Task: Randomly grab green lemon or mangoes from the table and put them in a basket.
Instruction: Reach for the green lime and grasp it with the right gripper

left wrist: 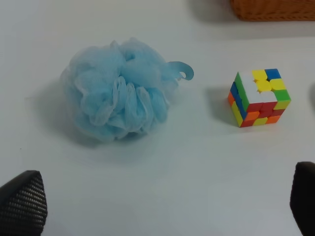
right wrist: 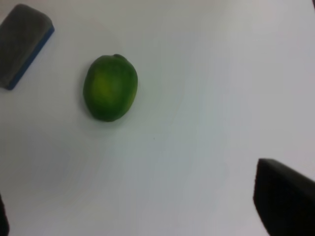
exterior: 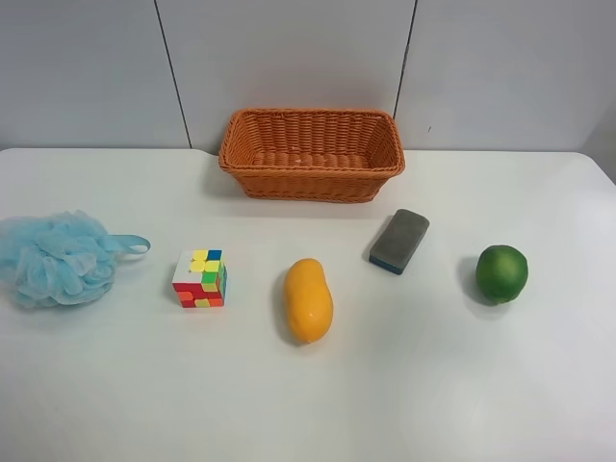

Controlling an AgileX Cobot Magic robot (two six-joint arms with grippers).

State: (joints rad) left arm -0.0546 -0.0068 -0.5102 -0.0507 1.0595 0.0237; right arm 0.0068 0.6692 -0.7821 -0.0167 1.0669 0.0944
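Observation:
The right gripper grabs the green lemon (exterior: 501,272) by its rounded sides next. Then it puts the lemon into the orange wicker basket (exterior: 311,154).
The green lemon (exterior: 501,272) lies on the white table (exterior: 433,385) at the exterior high view's right; it also shows in the right wrist view (right wrist: 110,88). The yellow-orange mango (exterior: 307,299) lies near the table's middle. The orange wicker basket (exterior: 311,154) stands at the back and looks empty. No arm shows in the exterior high view. My right gripper (right wrist: 142,216) is open and empty, well apart from the lemon. My left gripper (left wrist: 162,206) is open and empty, over bare table short of the blue mesh ball and the cube.
A blue mesh bath ball (exterior: 63,257) lies at the exterior high view's left, also in the left wrist view (left wrist: 118,96). A coloured puzzle cube (exterior: 200,278) sits beside the mango. A grey eraser block (exterior: 399,241) lies between basket and lemon.

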